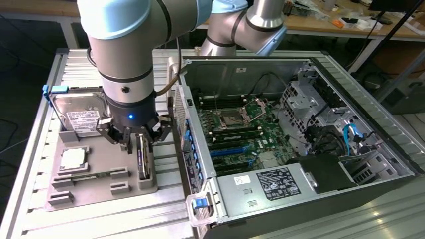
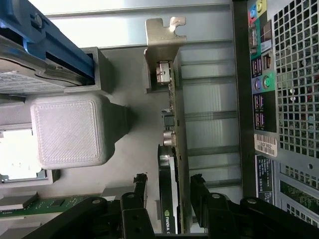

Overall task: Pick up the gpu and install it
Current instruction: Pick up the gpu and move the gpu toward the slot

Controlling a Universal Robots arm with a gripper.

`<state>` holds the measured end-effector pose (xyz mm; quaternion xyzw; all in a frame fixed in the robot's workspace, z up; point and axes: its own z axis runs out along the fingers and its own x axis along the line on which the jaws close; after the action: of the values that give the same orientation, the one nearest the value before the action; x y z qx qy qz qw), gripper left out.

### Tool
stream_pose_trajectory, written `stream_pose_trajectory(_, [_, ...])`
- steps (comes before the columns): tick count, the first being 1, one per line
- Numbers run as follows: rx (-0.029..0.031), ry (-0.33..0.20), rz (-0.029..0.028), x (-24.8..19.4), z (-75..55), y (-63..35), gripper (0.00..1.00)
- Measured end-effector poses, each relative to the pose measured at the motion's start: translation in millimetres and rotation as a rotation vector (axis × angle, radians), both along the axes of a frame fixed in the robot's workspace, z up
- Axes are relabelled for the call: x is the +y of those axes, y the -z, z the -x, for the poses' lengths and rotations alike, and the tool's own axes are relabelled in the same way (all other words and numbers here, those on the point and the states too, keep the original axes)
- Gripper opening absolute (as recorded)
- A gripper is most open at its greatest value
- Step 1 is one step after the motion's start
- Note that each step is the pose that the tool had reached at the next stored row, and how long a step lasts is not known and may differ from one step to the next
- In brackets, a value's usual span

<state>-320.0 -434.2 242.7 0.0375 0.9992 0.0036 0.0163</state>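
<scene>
My gripper's fingers reach down beside both sides of the GPU's near end [image 1: 142, 154] in the grey holder [image 1: 99, 186], so my gripper closes on that end next.
The gpu [image 1: 143, 162] is a thin dark card standing on its long edge in a slot of the grey holder [image 1: 99, 186]. In the wrist view the gpu [image 2: 174, 149] runs away from me, with its silver bracket [image 2: 162, 50] at the far end. My gripper [image 1: 141, 138] hangs straight down over the card's near end. The gripper [image 2: 169, 186] is open and straddles the card. One black fingertip [image 2: 141, 186] stands on one side of the card and the other on the opposite side, close to its faces.
The open computer case [image 1: 371, 164] lies at the exterior view's right, its motherboard [image 1: 239, 134] exposed. Its rear panel [image 2: 279, 99] runs close beside the card. On the holder sit a hard drive [image 1: 79, 112] with a blue frame, a square silver chip [image 1: 73, 158] and a raised grey block [image 2: 70, 129].
</scene>
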Motion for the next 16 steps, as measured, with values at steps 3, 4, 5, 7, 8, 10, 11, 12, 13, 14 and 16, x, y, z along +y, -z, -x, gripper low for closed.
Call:
stream_pose_trajectory(3, [0.0001, 0.0, 0.0005, 0.1, 0.0, 0.1, 0.48])
stream_pose_trajectory(4, [0.0, 0.0, 0.0005, 0.1, 0.0, 0.1, 0.48])
stream_pose_trajectory(5, [0.0, 0.0, 0.0005, 0.1, 0.0, 0.1, 0.48])
stream_pose_trajectory(7, [0.0, 0.0, 0.0005, 0.1, 0.0, 0.1, 0.48])
stream_pose_trajectory(8, [0.0, 0.0, 0.0005, 0.1, 0.0, 0.1, 0.48])
stream_pose_trajectory(10, [0.0, 0.0, 0.0005, 0.1, 0.0, 0.1, 0.48])
stream_pose_trajectory(11, [0.0, 0.0, 0.0005, 0.1, 0.0, 0.1, 0.47])
stream_pose_trajectory(12, [0.0001, 0.0, 0.0005, 0.1, 0.0, 0.1, 0.47])
stream_pose_trajectory(13, [0.0, 0.0, 0.0004, 0.1, 0.0, 0.1, 0.4])
stream_pose_trajectory(14, [0.0, 0.0, 0.0005, 0.1, 0.0, 0.1, 0.4])
stream_pose_trajectory(16, [0.0001, 0.0, 0.0005, 0.1, 0.0, 0.1, 0.28])
